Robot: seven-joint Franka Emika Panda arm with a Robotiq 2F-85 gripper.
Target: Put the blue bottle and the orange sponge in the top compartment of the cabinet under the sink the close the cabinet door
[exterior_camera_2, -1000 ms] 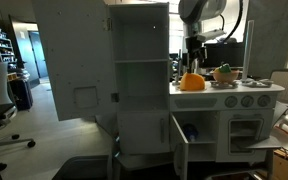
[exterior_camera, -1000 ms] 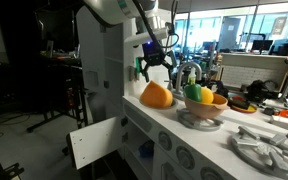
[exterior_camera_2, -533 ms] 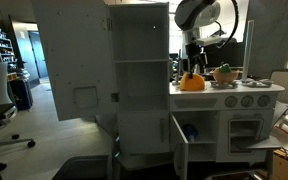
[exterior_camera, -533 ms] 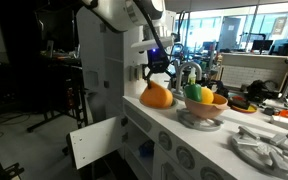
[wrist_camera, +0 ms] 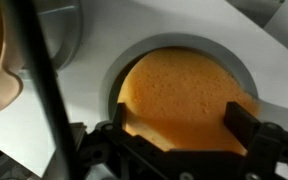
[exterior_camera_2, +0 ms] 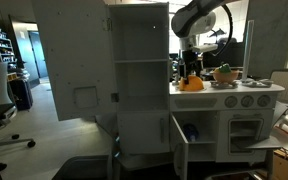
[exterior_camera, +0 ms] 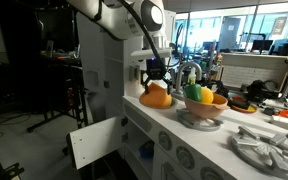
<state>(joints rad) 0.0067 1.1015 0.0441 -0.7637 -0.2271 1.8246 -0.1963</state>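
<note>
The orange sponge lies between my gripper's fingers, but an outside view shows most of it below them. My gripper should go lower first, as it is too early to close.
The orange sponge (wrist_camera: 179, 85) lies in the round grey sink (wrist_camera: 114, 62) of the white toy kitchen and also shows in both exterior views (exterior_camera: 156, 96) (exterior_camera_2: 191, 84). My gripper (wrist_camera: 181, 125) (exterior_camera: 156, 78) (exterior_camera_2: 190, 72) has come down over it and is open, one dark finger on each side of the sponge, with no squeeze visible. Below the counter the cabinet door (exterior_camera: 94, 142) (exterior_camera_2: 176, 146) hangs open. Something blue (exterior_camera_2: 189, 131), apparently the blue bottle, sits in the dark cabinet (exterior_camera_2: 199, 135).
A pinkish fruit bowl (exterior_camera: 204, 110) (exterior_camera_2: 222, 74) with toy fruit stands just beside the sink, and the curved faucet (exterior_camera: 189, 70) rises behind it. The tall white upright unit (exterior_camera_2: 134, 70) stands against the counter. A grey rack (exterior_camera: 269, 148) lies on the near counter.
The gripper has dropped from above the sponge to straddle it, and the arm has leaned further over the counter. The jaws have stayed open; the sponge has not moved.
</note>
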